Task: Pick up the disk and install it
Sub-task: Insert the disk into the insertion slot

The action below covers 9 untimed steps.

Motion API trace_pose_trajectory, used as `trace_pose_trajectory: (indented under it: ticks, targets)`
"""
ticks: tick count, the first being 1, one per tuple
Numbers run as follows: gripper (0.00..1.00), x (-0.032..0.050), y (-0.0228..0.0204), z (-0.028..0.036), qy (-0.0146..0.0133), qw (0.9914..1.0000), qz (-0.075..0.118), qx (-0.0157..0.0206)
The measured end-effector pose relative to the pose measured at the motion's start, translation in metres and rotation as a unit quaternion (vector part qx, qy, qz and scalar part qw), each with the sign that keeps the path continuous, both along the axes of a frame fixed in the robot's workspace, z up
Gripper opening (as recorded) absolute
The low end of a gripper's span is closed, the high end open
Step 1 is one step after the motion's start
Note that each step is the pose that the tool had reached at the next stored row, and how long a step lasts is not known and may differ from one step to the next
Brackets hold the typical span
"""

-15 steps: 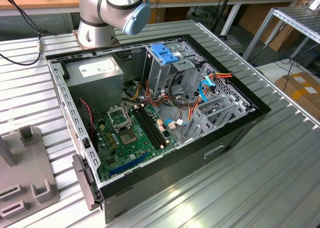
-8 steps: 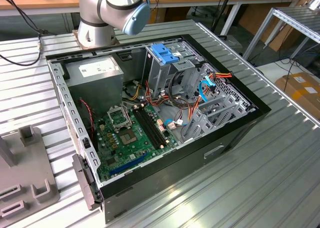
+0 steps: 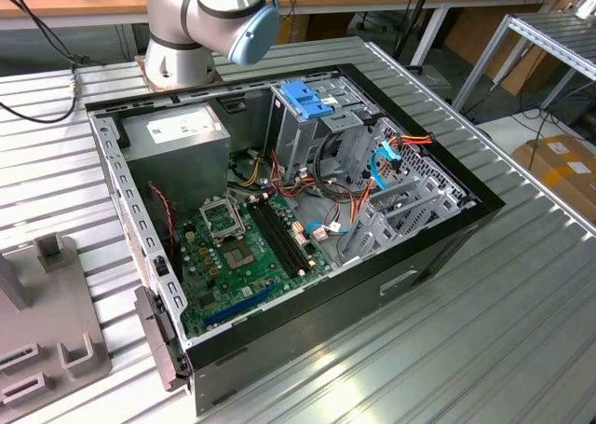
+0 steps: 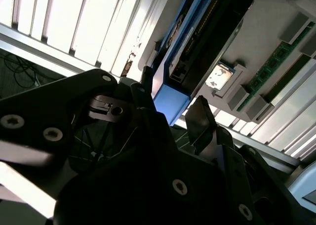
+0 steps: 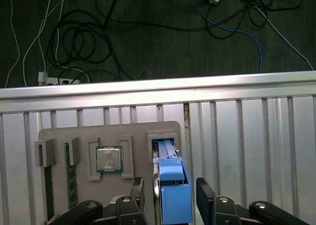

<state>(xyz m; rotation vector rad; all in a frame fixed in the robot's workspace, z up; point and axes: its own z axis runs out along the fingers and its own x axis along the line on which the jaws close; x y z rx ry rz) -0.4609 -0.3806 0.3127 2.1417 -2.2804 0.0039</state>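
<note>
My gripper grabs the disk across its exposed blue bar (image 5: pixel 176 200) next, since the holder's slot boxes in the end of the upright disk.
The disk (image 5: pixel 170 173) stands on edge in a slot of a grey holder plate (image 5: pixel 133 131), its light-blue rail facing the camera in the first wrist view. My gripper (image 5: pixel 172 192) is open and straddles it, one black finger (image 5: pixel 138 189) on each side with a small gap to the disk. In the second wrist view the disk (image 4: pixel 197 47) and its blue end tab sit between the same fingers of the gripper (image 4: pixel 173 99). The open computer case (image 3: pixel 447 247) lies on the ribbed metal table in the exterior view, with its silver drive cage (image 3: pixel 410 200) toward the exterior view's right.
The holder also carries a processor chip (image 5: pixel 108 158) and memory sticks (image 5: pixel 70 175). Inside the case are a power-supply box (image 3: pixel 177 135), a green motherboard (image 3: pixel 242 247), loose cables and a blue bracket (image 3: pixel 307 98). The arm's base (image 3: pixel 205 14) stands behind the case. Cables lie on the floor beyond the table edge.
</note>
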Motion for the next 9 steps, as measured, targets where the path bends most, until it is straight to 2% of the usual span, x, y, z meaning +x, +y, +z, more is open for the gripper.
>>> trace_pose_trajectory:
  ticks: [2, 4, 9]
  targets:
    - [0.53, 0.0, 0.0, 0.0, 0.0, 1.0, 0.0, 0.0]
    - [0.39, 0.0, 0.0, 0.0, 0.0, 1.0, 0.0, 0.0]
    - [0.37, 0.0, 0.0, 0.0, 0.0, 1.0, 0.0, 0.0]
